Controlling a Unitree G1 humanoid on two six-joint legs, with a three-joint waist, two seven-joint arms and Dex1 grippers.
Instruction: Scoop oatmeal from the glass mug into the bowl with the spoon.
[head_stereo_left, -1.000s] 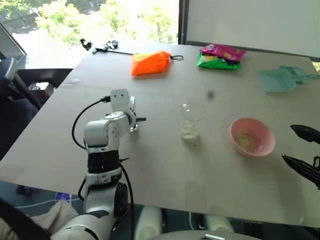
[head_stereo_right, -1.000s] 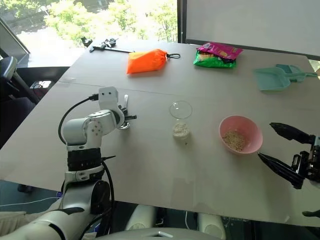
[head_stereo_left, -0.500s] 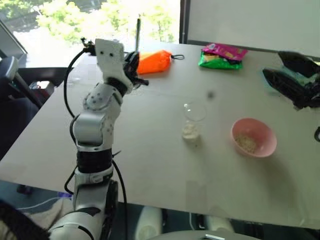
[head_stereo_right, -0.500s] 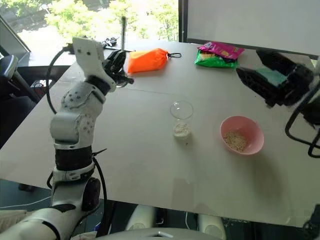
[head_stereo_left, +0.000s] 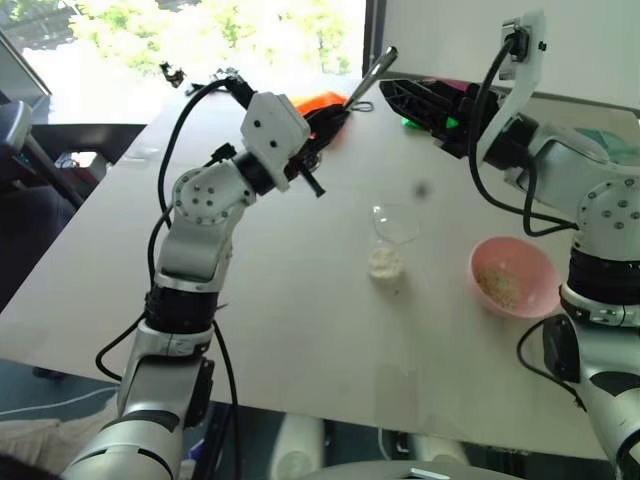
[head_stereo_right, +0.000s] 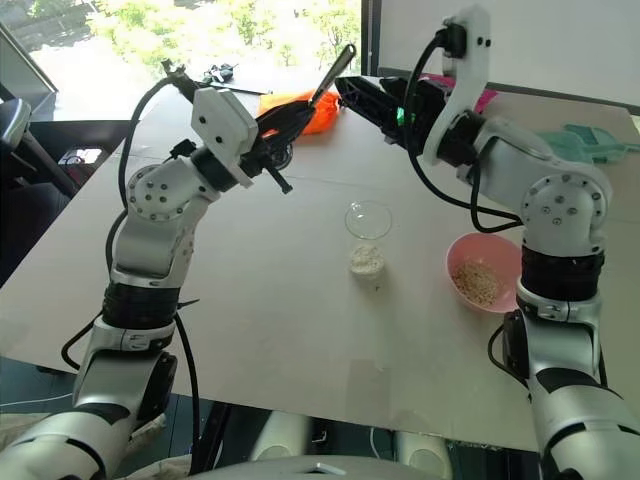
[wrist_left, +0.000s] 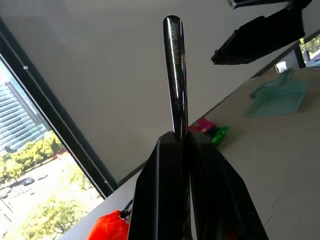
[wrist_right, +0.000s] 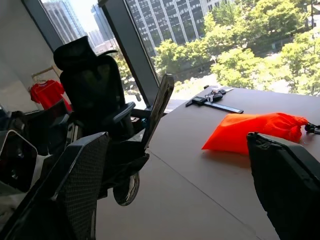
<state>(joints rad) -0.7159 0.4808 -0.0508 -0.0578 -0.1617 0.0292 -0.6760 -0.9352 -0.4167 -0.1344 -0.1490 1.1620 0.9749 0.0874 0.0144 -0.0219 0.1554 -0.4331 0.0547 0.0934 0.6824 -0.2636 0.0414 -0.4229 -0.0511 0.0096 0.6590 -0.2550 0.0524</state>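
The right gripper grabs the silver spoon (head_stereo_left: 368, 72) by its handle sticking up next, since my left gripper covers the spoon near its bowl end.
My left gripper (head_stereo_left: 322, 122) is raised over the table's far side, shut on the silver spoon (head_stereo_left: 368, 72) near its bowl end. The thin handle (wrist_left: 176, 75) sticks up past the fingers. My right gripper (head_stereo_right: 362, 98) hangs open just to the right of the handle's tip, its fingers (wrist_right: 82, 190) spread wide. The glass mug (head_stereo_left: 393, 238) stands mid-table with oatmeal (head_stereo_left: 385, 264) at its bottom. To its right sits the pink bowl (head_stereo_left: 535, 262), holding more oatmeal (head_stereo_left: 500, 286).
An orange bag (wrist_right: 255, 130) lies at the table's far side behind the grippers. A green and pink snack packet (wrist_left: 207, 131) and a teal scoop (head_stereo_right: 590, 145) lie far right. A black tool (head_stereo_right: 215, 72) rests at the far left edge. An office chair (wrist_right: 92, 85) stands beyond the table.
Both arms rose from the table. The left gripper lifted the spoon up and to the right and turned it handle-up. The open right gripper swung left to the handle's tip.
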